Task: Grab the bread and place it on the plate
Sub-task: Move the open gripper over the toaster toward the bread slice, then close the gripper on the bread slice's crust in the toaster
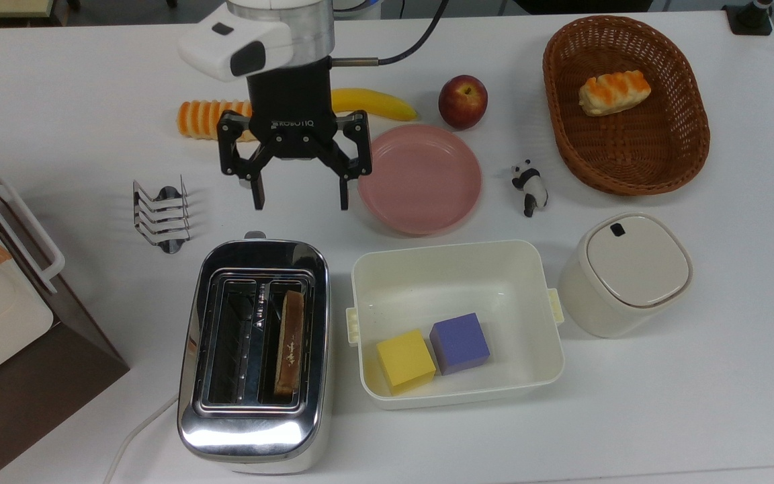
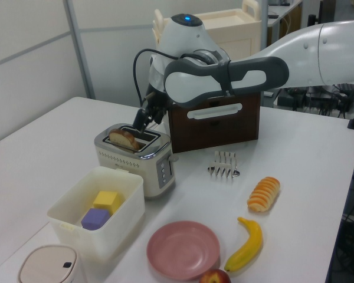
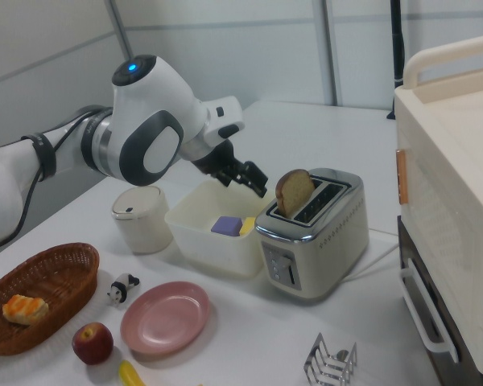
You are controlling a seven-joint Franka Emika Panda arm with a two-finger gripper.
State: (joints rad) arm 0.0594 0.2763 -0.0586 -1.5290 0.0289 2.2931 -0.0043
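Observation:
I should grab the bread by its top edge [image 2: 124, 135] next with my gripper. Then I should put the bread on the pink plate [image 2: 183, 250].
The bread [image 1: 289, 341] is a thin brown toast slice standing on edge in the right-hand slot of the chrome toaster [image 1: 252, 430] in the top view. Its domed top sticks out of the slot [image 2: 125, 138] [image 3: 294, 193]. The pink plate [image 1: 420, 178] lies bare on the table beyond the white tub, also in the left view [image 2: 183, 249] and the right view [image 3: 165, 318]. My gripper [image 1: 301, 198] is open, its fingers spread wide and pointing down. It hangs in the air between the toaster and the striped roll, close to the toast in the left view [image 2: 143, 121], not touching it.
A metal toast rack [image 1: 160, 215], a striped roll [image 1: 202, 117], a banana [image 1: 373, 102] and an apple [image 1: 462, 101] lie around the arm. A white tub [image 1: 457, 269] holds two cubes. A panda figure [image 1: 529, 187], a lidded canister [image 1: 625, 272] and a basket [image 1: 629, 168] with a bun stand right.

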